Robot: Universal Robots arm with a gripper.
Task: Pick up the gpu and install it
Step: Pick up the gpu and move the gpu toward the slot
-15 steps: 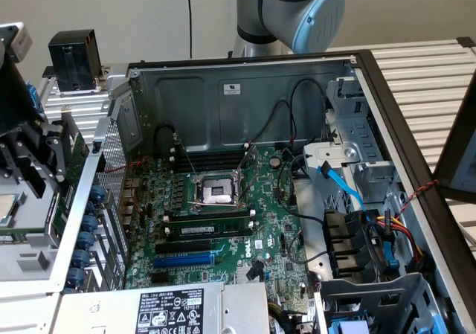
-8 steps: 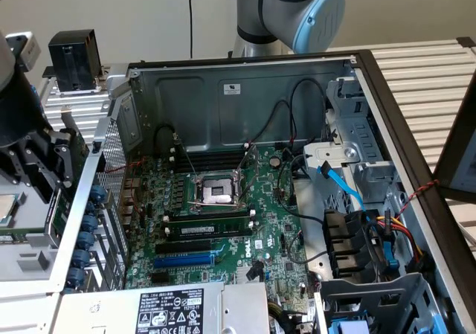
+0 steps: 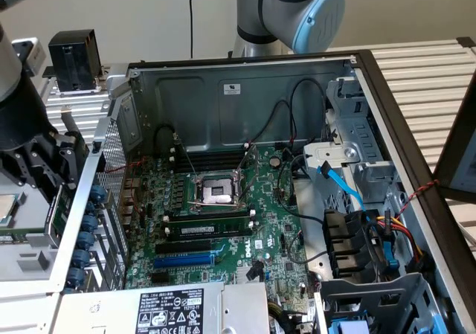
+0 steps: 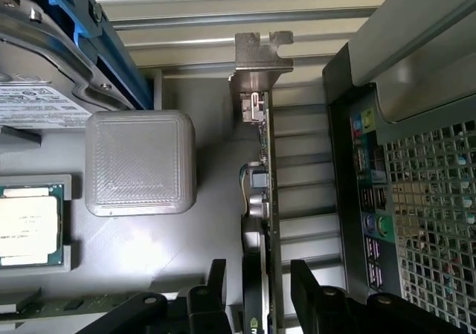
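My gripper should next grab the GPU around its middle, across the cooler [image 4: 262, 293], as wires and raised parts stick out nearer the GPU's metal bracket.
The gpu [image 4: 271, 193] stands on its edge in a grey holder outside the computer case. Its thin green board, its silver end bracket [image 4: 259, 66] and its black cooler [image 4: 253, 282] all show from above. My gripper [image 4: 260, 297] is open and straddles the card, one black finger [image 4: 216, 282] on the cooler side and the other [image 4: 311, 288] on the board side, with a gap at each. In the exterior view, the gripper [image 3: 56, 174] hangs at the exterior view's left, just outside the case wall, over the gpu [image 3: 53, 216].
Beside the card sit a grey square block [image 4: 137, 163], a CPU [image 4: 26, 226] in its tray and a hard drive [image 4: 37, 96] in a blue carrier. The case's rear port panel [image 4: 370, 200] is close on the other side. The motherboard [image 3: 216, 222] has a blue slot [image 3: 184, 259].
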